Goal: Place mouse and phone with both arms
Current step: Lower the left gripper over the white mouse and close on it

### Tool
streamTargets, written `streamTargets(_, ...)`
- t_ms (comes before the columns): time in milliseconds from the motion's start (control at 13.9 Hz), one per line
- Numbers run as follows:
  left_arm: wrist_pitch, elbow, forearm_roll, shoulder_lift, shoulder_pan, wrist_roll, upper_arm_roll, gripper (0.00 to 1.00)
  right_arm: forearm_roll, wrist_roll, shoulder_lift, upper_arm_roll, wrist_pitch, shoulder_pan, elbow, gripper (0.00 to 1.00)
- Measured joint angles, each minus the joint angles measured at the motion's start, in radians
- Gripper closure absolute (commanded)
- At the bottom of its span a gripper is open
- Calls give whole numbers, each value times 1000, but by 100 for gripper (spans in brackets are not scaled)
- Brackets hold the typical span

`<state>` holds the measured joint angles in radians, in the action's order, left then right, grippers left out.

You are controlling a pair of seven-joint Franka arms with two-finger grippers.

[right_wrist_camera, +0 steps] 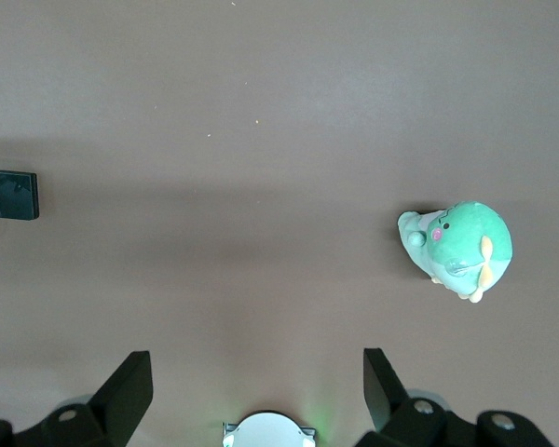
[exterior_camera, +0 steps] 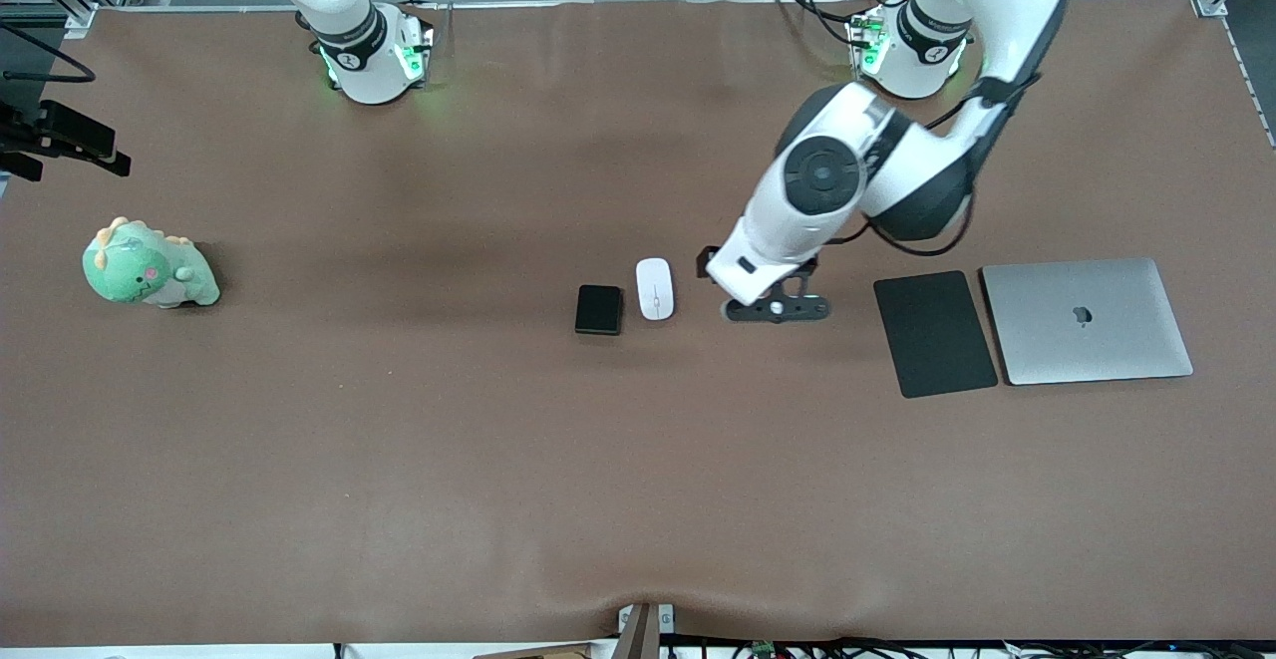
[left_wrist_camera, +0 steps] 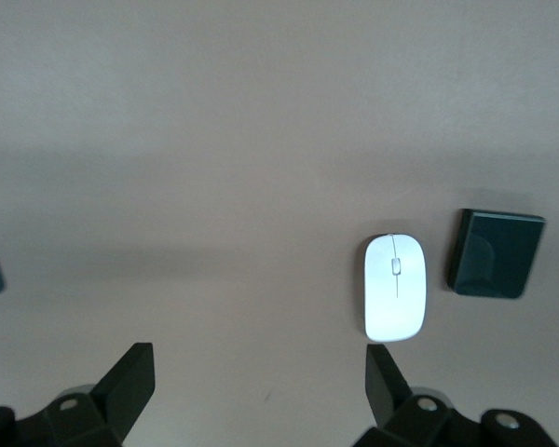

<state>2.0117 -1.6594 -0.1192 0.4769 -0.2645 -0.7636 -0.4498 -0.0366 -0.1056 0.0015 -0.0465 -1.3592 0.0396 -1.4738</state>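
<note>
I need to place the white mouse point(exterior_camera: 655, 288) on the mouse pad point(exterior_camera: 935, 335). My left gripper needs to pick the mouse up by its long sides next.
The white mouse point(exterior_camera: 655, 288) lies on the brown table beside the black phone point(exterior_camera: 599, 309), the phone toward the right arm's end. My left gripper point(exterior_camera: 776, 308) is open and empty, low over bare table between the mouse and the mouse pad point(exterior_camera: 934, 332). In the left wrist view the mouse point(left_wrist_camera: 395, 287) and phone point(left_wrist_camera: 496, 252) lie off to one side of the left gripper point(left_wrist_camera: 259, 382). My right gripper point(right_wrist_camera: 258, 386) is open and empty, held high over the table in front of its own base point(right_wrist_camera: 268, 430); its jaws show at the left edge of the front view. The phone point(right_wrist_camera: 14, 194) shows in the right wrist view.
A closed silver laptop point(exterior_camera: 1087, 320) lies beside the mouse pad at the left arm's end. A green plush dinosaur point(exterior_camera: 148, 267) sits near the right arm's end and also shows in the right wrist view point(right_wrist_camera: 458, 250).
</note>
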Motion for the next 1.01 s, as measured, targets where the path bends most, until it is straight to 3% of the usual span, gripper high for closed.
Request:
streamTargets(431,140,-1,-83,153,-123,-240,0,0,0,0,0,0,0,0,0,0)
streamTargets(718,225,-1,-105,202,-157,-319,0,2,0,0,0,0,0,0,0,0)
streamTargets(1005,265,-1,-199,256,-192,-435,2,2,0,0,0,0,-1,0,0,0)
